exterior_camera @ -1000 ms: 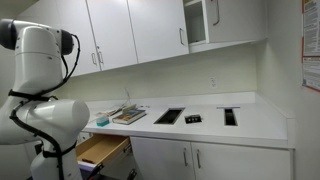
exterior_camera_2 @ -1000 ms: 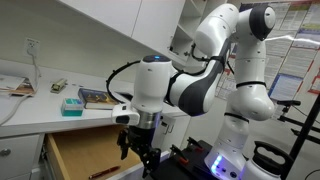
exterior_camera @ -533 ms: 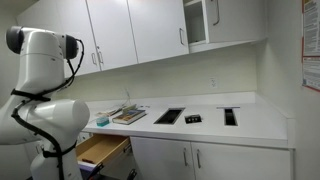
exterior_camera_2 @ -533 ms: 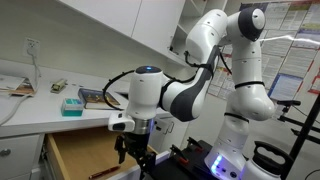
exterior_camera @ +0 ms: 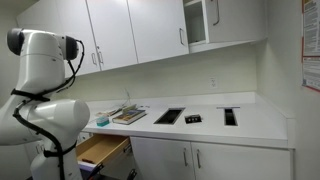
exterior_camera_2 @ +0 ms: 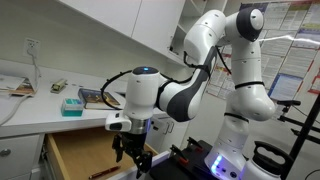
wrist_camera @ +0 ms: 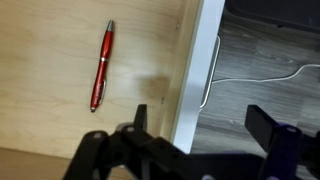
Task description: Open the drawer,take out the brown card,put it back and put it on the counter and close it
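My gripper should next push the drawer (exterior_camera: pixel 103 150) closed. It should grab the drawer by the top edge of its white front, with one finger inside and one outside.
The drawer (exterior_camera: pixel 103 150) stands pulled out below the counter (exterior_camera: pixel 250 125), its light wooden inside (exterior_camera_2: pixel 85 155) showing. My gripper (exterior_camera_2: pixel 130 158) hangs over the drawer's front edge. In the wrist view the gripper (wrist_camera: pixel 205 125) is open and holds nothing. One finger (wrist_camera: pixel 140 115) is over the wood, the other (wrist_camera: pixel 270 125) over the floor, and the white drawer front (wrist_camera: pixel 200 60) with its silver handle (wrist_camera: pixel 210 70) runs between them. A small black box lies on the counter between the two dark cutouts.
A red pen (wrist_camera: pixel 101 66) lies on the drawer's bottom. A teal box (exterior_camera_2: pixel 72 105) and a thick book sit on the counter above the drawer. White cabinet doors (exterior_camera: pixel 190 160) close the space beside it. A cable (wrist_camera: pixel 270 75) runs across the floor.
The arm has swung a little left, bringing the gripper closer over the drawer's front edge. The jaws have stayed open and the drawer has not moved.
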Tool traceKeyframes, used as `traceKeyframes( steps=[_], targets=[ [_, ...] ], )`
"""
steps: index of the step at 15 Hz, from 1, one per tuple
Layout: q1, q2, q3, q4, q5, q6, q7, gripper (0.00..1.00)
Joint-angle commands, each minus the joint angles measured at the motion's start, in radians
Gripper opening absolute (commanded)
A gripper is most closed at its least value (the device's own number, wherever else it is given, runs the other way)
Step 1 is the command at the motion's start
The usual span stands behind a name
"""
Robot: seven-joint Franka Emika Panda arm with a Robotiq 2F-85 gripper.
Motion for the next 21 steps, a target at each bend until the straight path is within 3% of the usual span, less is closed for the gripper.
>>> traceKeyframes(
  steps=[1,6,8,17,21],
  targets=[
    [0.026,0.031,-0.035,0.032,-0.031,0.012,0.014,1.00],
    [0.028,0.069,-0.038,0.054,-0.016,0.016,-0.003,1.00],
    [0.027,0.077,-0.039,0.056,-0.015,0.024,-0.003,0.72],
    [0.023,0.098,-0.044,0.069,-0.011,0.026,-0.012,0.03],
    [0.009,0.073,-0.067,0.079,-0.021,-0.003,-0.015,0.06]
  ],
)
